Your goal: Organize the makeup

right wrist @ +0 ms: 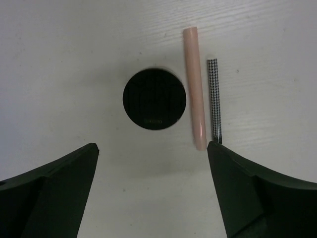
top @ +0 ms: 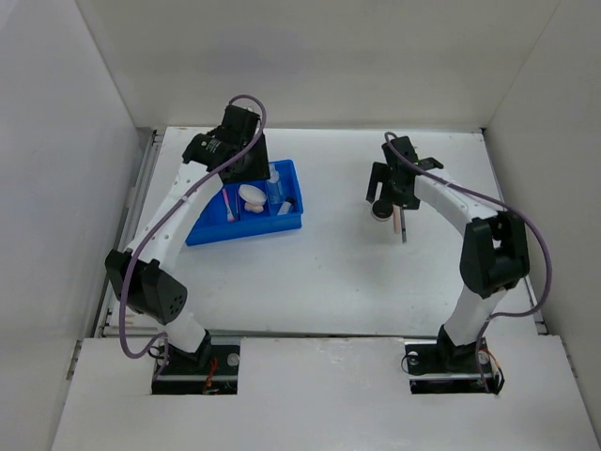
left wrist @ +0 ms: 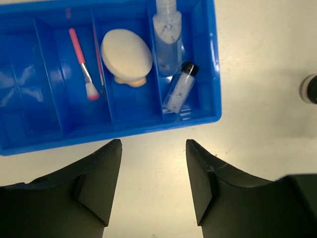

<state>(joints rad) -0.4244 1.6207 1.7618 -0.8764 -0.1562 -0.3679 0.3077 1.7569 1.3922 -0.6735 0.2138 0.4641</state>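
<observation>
I need to pick up the black round jar (top: pixel 380 210) by its sides with my right gripper, so that its base stays free for the tray.
The blue tray (left wrist: pixel 208 59) (top: pixel 211 230) holds pink-handled brushes (left wrist: pixel 81 62), a white round puff (left wrist: pixel 126 52) on a peach sponge (left wrist: pixel 131 82), and two clear bottles (left wrist: pixel 167 34) (left wrist: pixel 179 89). My left gripper (left wrist: pixel 153 144) (top: pixel 239 155) is open and empty, hovering above the tray's edge. On the table lie a black round jar (right wrist: pixel 155 99) (top: pixel 380 210), a beige stick (right wrist: pixel 194 89) and a dark checked pencil (right wrist: pixel 214 99) (top: pixel 403 228). My right gripper (right wrist: pixel 153 146) (top: pixel 394 183) is open and empty, above them.
White walls enclose the table on the left, back and right. The tray's left compartments (left wrist: pixel 29 84) hold nothing. The black jar also shows at the right edge of the left wrist view (left wrist: pixel 309 89).
</observation>
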